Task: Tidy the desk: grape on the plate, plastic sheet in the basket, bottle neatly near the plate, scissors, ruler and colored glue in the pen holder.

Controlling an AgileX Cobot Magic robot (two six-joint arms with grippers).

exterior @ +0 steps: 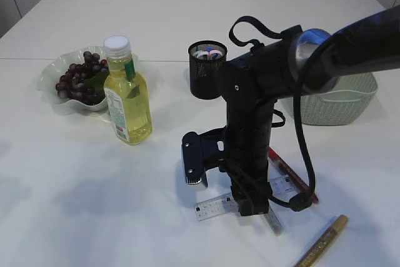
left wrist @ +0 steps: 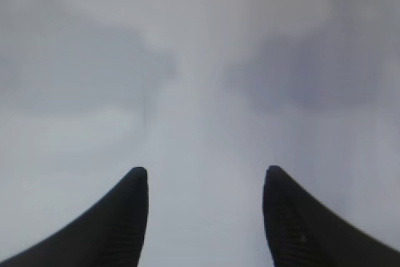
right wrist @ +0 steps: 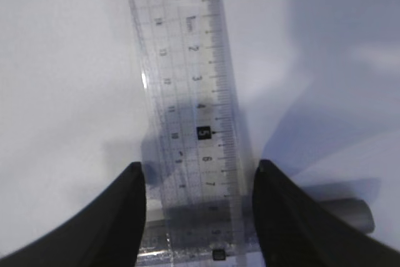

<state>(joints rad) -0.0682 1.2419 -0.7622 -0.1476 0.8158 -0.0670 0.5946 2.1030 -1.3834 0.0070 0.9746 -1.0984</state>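
I need to close my right gripper on the clear ruler now, as my fingers reach down beside its long edges in the right wrist view.
My right gripper (exterior: 250, 207) points down at the clear ruler (exterior: 215, 206) lying on the table. In the right wrist view it (right wrist: 200, 167) is open, its jaws straddling the ruler (right wrist: 190, 110) with a gap on the right side. My left gripper (left wrist: 205, 170) is open over bare table and does not show in the exterior view. Grapes (exterior: 78, 79) lie on the plate (exterior: 49, 73). The yellow bottle (exterior: 127, 92) stands beside it. Scissors handles (exterior: 209, 53) stick out of the black pen holder (exterior: 203, 82). A red pen-shaped glue (exterior: 290, 173) and a gold one (exterior: 322, 242) lie nearby. The plastic sheet is out of view.
A pale green basket (exterior: 340, 101) stands at the right behind the arm. A grey cylinder (right wrist: 350, 214) lies under the ruler's middle. The right arm's body hides the table just behind the ruler.
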